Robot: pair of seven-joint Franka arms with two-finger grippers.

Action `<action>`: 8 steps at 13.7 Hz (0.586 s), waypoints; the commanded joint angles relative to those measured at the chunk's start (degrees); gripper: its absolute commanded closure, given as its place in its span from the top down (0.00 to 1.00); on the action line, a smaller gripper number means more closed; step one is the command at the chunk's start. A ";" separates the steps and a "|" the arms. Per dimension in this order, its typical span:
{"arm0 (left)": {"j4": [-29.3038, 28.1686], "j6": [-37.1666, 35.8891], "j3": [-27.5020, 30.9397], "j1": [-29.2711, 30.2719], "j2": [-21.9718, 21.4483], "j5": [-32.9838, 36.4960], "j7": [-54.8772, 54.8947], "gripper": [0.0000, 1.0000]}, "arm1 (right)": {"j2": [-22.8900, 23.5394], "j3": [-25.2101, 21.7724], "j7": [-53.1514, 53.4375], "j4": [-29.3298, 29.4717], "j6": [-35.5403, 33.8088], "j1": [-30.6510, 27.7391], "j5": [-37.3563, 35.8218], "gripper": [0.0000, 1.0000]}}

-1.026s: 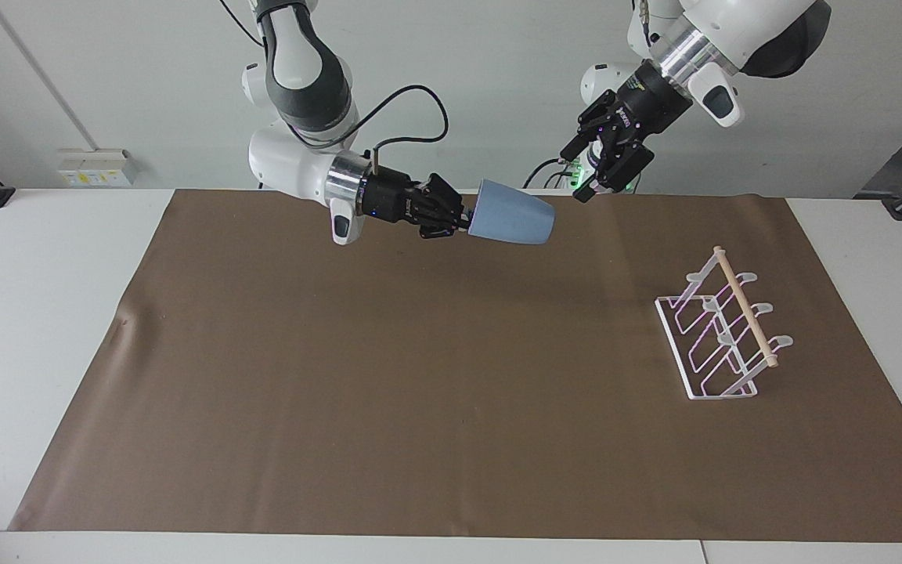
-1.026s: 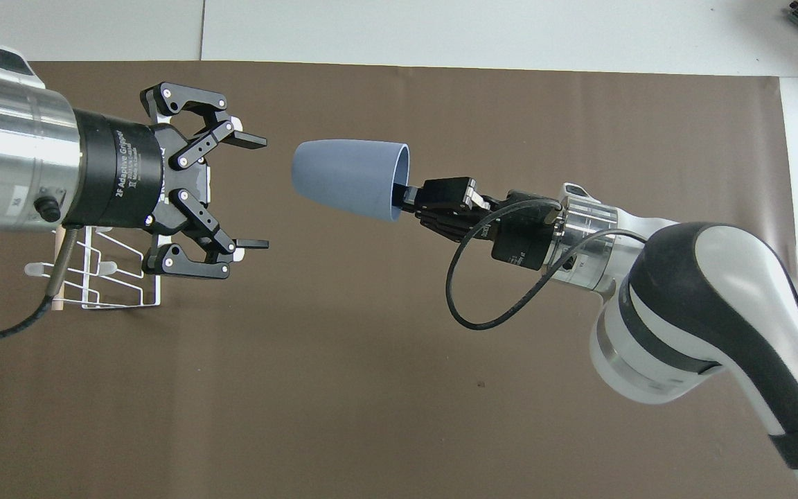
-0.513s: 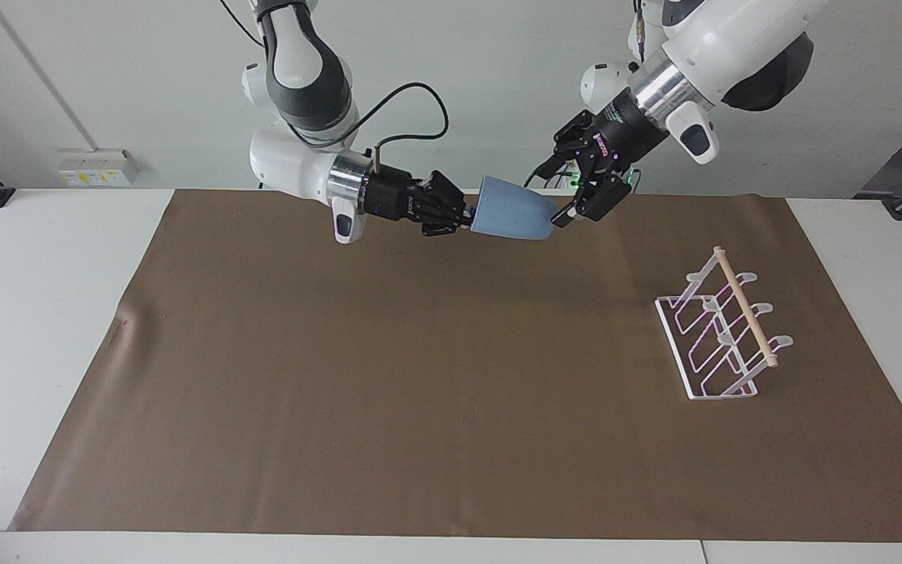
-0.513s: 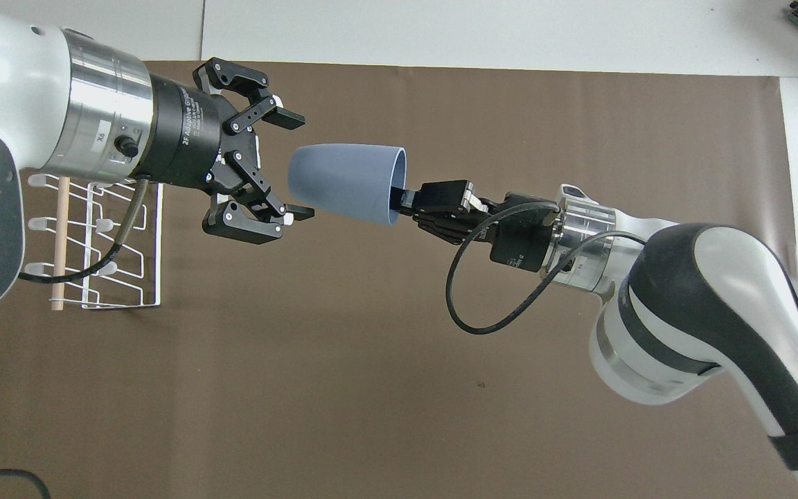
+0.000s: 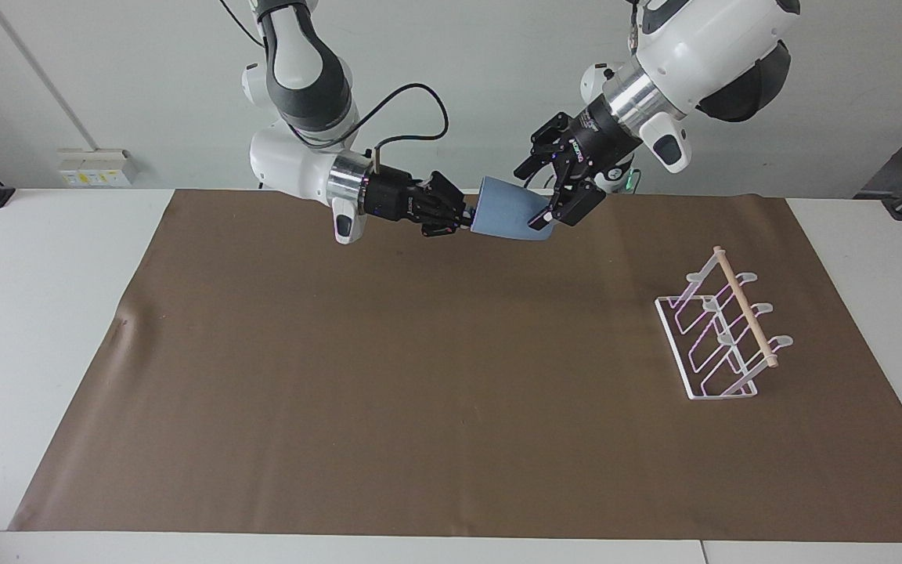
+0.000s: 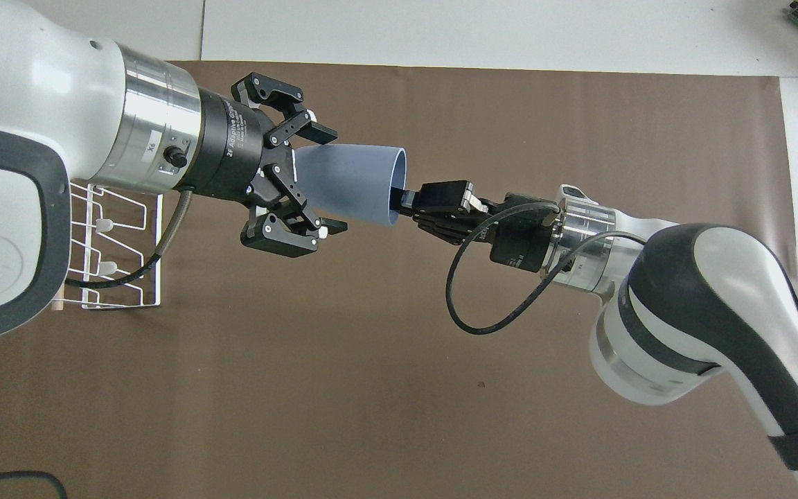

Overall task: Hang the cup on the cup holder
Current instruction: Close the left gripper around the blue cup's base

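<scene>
The left gripper takes hold of the cup by its narrow closed end [image 6: 309,176] next and leaves the cup's opening [image 6: 400,172] free for the cup holder.
The pale blue-grey cup [image 5: 507,218] is held in the air on its side over the brown mat. My right gripper [image 5: 467,219] is shut on its rim, one finger inside the mouth; it also shows in the overhead view [image 6: 402,201]. My left gripper [image 5: 541,205] is open, its fingers on either side of the cup's [image 6: 354,181] narrow closed end; in the overhead view the left gripper [image 6: 333,179] straddles it. The white wire cup holder [image 5: 721,337] with a wooden dowel stands on the mat toward the left arm's end, partly hidden under the left arm in the overhead view [image 6: 129,303].
A brown mat [image 5: 420,376] covers most of the white table [image 5: 36,313]. A small crease marks the mat toward the right arm's end [image 5: 124,321].
My left gripper has swung from above the mat's edge over to the cup, and its open fingers now straddle the cup's closed end. The right gripper and cup have barely moved.
</scene>
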 commanded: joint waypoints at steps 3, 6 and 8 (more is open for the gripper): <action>0.16 1.48 0.28 -0.58 1.92 -0.17 -1.00 1.00 | -1.52 0.23 -1.99 -1.49 -0.08 -0.48 1.07 0.00; 0.16 1.57 0.29 -0.58 2.71 0.80 -1.00 1.00 | -1.52 0.23 -1.99 -1.49 -0.08 -0.48 1.07 0.00; 0.16 1.66 0.28 -0.58 2.71 0.72 -1.00 1.00 | -1.52 0.23 -1.99 -1.49 -0.08 -0.48 1.07 0.00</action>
